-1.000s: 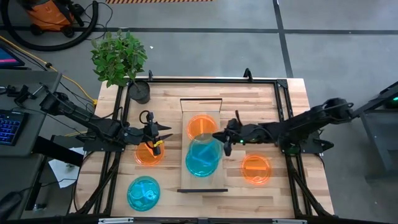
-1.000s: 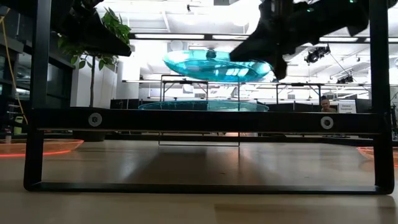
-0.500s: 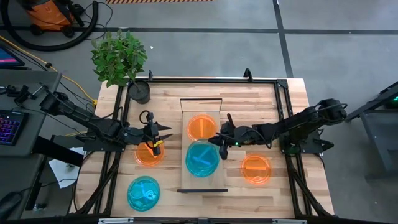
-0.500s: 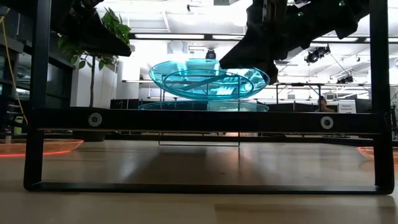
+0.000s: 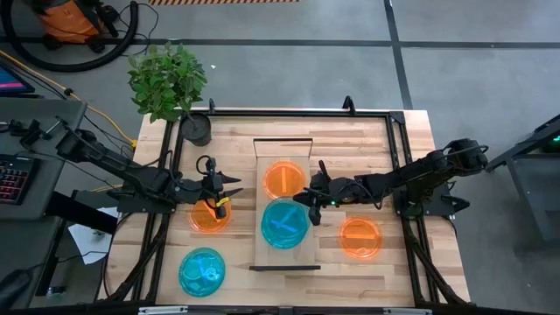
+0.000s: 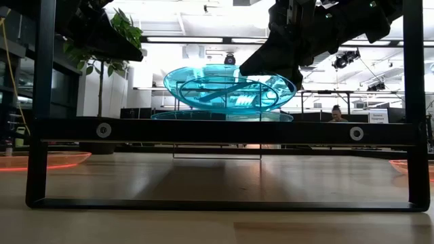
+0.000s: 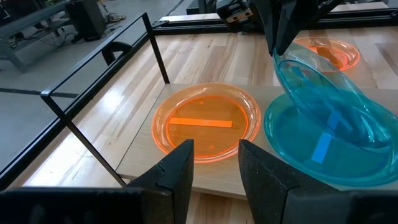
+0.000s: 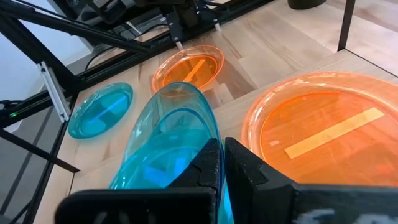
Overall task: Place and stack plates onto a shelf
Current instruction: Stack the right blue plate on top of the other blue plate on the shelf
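The tilted cyan plate's low edge (image 5: 267, 231) lies over the lower cyan plate (image 5: 275, 243), so it is time for my right gripper to open. The tilted plate would then settle there.
My right gripper (image 5: 305, 198) is over the shelf (image 5: 284, 150), shut on a cyan plate (image 6: 227, 88) that is tilted above a second cyan plate (image 7: 292, 146) lying flat on the shelf. An orange plate (image 5: 284, 179) lies on the shelf's far half. My left gripper (image 5: 224, 194) hovers open above an orange plate (image 5: 210, 216) on the tabletop, left of the shelf. Another cyan plate (image 5: 202, 271) and another orange plate (image 5: 360, 236) lie flat on the tabletop. My right gripper pinches the tilted cyan plate by its far-right rim (image 8: 202, 134) between both fingers, coming from the table's right side and slanting down. The plate slopes down from the fingers toward the near left. Whether its low edge (image 7: 367, 127) touches the plate beneath, I cannot tell.
A potted plant (image 5: 171, 83) stands at the table's far left corner. A dark metal frame (image 5: 398, 157) runs around the tabletop. The shelf's dark near end (image 6: 224, 130) crosses the low view. A person (image 6: 334, 112) shows far off in the room.
My right gripper has moved down and slightly toward the table's left, tipping the cyan plate from nearly level to a slant. The plate now hangs lower, close over the cyan plate on the shelf. The left arm has kept still.
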Robot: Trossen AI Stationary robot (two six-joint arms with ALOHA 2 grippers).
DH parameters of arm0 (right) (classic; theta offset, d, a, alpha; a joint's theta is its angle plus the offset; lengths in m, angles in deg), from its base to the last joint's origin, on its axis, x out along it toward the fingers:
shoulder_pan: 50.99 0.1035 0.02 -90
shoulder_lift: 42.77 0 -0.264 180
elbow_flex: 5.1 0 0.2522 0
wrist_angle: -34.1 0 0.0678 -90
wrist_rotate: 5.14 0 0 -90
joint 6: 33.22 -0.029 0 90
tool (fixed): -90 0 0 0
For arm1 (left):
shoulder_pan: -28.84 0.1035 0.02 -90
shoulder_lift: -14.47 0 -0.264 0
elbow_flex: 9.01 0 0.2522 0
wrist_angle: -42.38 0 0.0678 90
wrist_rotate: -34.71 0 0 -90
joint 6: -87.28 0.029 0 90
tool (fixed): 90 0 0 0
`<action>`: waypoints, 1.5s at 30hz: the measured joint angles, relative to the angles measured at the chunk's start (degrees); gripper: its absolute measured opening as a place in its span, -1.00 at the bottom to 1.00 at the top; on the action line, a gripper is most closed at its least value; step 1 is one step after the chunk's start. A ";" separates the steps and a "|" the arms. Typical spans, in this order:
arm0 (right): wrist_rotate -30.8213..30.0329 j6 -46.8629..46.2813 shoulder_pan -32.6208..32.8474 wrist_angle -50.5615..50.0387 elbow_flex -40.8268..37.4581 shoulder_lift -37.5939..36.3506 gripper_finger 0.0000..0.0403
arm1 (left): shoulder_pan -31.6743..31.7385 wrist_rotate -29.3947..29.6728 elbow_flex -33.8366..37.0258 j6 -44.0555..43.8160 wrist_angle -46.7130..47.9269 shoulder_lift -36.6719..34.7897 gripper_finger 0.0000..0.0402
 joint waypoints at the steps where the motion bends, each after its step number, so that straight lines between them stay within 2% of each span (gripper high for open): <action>1: 0.32 0.01 0.00 0.02 0.00 0.00 -1.00 | 0.00 0.00 0.00 0.00 0.00 0.00 -0.42; 6: 0.41 0.02 0.35 0.04 0.00 0.00 -0.89 | 0.00 -0.33 0.00 -0.58 0.00 0.00 -0.42; 17: 0.48 3.74 0.81 0.48 0.00 0.00 -0.32 | 0.02 -0.81 0.00 2.99 -0.04 0.00 -0.42; 24: 2.52 4.10 0.88 0.64 0.00 0.00 -0.13 | 0.01 -0.81 0.02 -0.87 -0.02 0.00 -0.42; 28: 2.66 4.01 0.87 0.21 0.00 0.00 -0.12 | 0.00 -0.83 0.02 -0.88 -0.02 0.00 -0.42; 33: 2.64 2.51 -0.85 -5.92 0.00 -0.19 -0.12 | 0.00 -0.83 0.04 2.95 -0.02 0.00 -0.42; 39: 2.90 0.84 -1.93 -10.42 0.00 -0.24 -0.15 | 0.02 -0.81 0.04 2.99 -0.04 0.00 -0.42; 42: 2.79 -0.57 -1.93 -13.19 0.00 -0.24 -0.29 | 0.02 -0.83 0.04 2.45 -0.04 0.00 -0.42; 45: 1.35 -1.70 -2.05 -15.71 0.00 -0.26 -0.56 | 0.02 -0.81 0.04 2.21 -0.05 0.00 -0.42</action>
